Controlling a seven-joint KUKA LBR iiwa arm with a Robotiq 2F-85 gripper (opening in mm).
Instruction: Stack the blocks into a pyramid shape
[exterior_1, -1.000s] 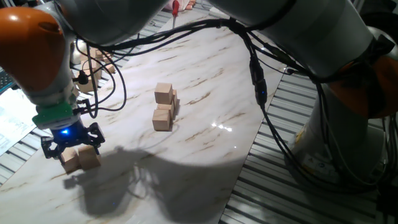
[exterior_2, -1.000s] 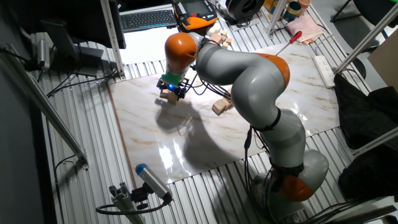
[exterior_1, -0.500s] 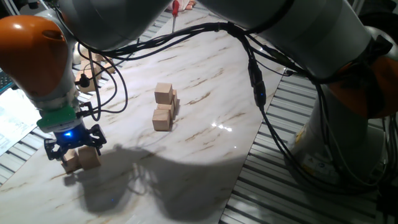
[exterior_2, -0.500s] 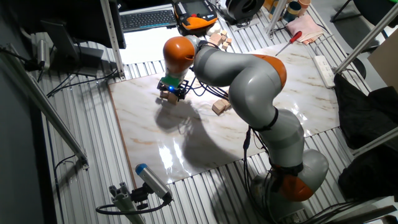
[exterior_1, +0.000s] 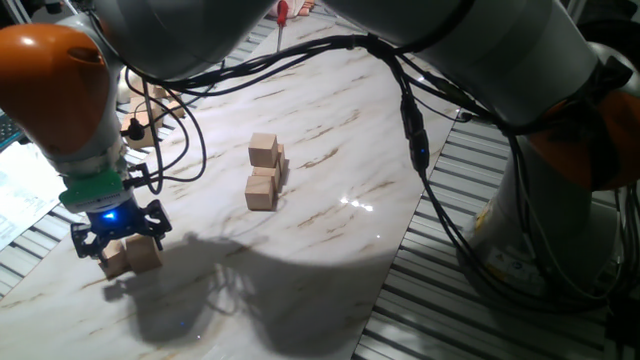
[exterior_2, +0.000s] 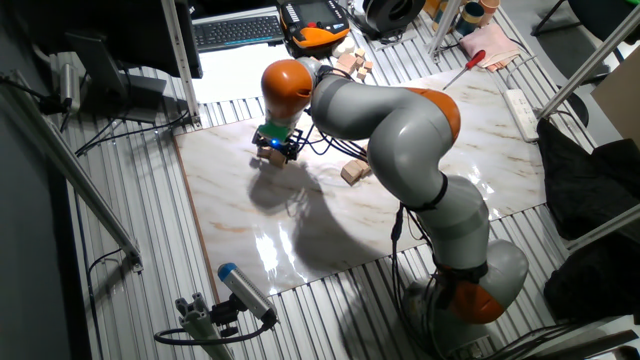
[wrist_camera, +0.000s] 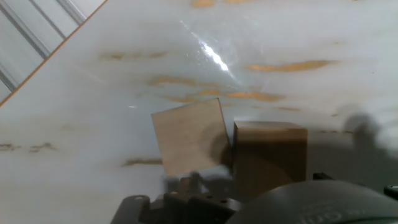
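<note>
My gripper is about to grab the shadowed block by its opposite sides. Then it can stack that block onto the blocks in the middle of the table (exterior_1: 264, 170).
Two light-tan blocks lie side by side near the table's left front corner, the left block (exterior_1: 112, 259) and the right block (exterior_1: 144, 255). My gripper (exterior_1: 116, 241) hangs right over them with its jaws spread, low on the pair and holding nothing that I can see. In the hand view the two blocks sit just below the hand, one pale and skewed (wrist_camera: 189, 137), one in shadow (wrist_camera: 270, 158); the fingertips show at the bottom there. Several more blocks (exterior_1: 263, 172) huddle close together mid-table. The other fixed view shows the gripper (exterior_2: 275, 148) and that cluster (exterior_2: 352, 172).
The marble tabletop (exterior_1: 330, 120) ends in ribbed metal slats at the right (exterior_1: 470, 300). Cables hang from the arm over the table. Other wooden blocks (exterior_2: 352, 62) and a screwdriver (exterior_2: 470, 62) lie at the far side. A keyboard (exterior_2: 238, 30) sits beyond.
The gripper sank a little lower over the two blocks between one second and half a second ago; since then nothing has moved. The blocks stay in place.
</note>
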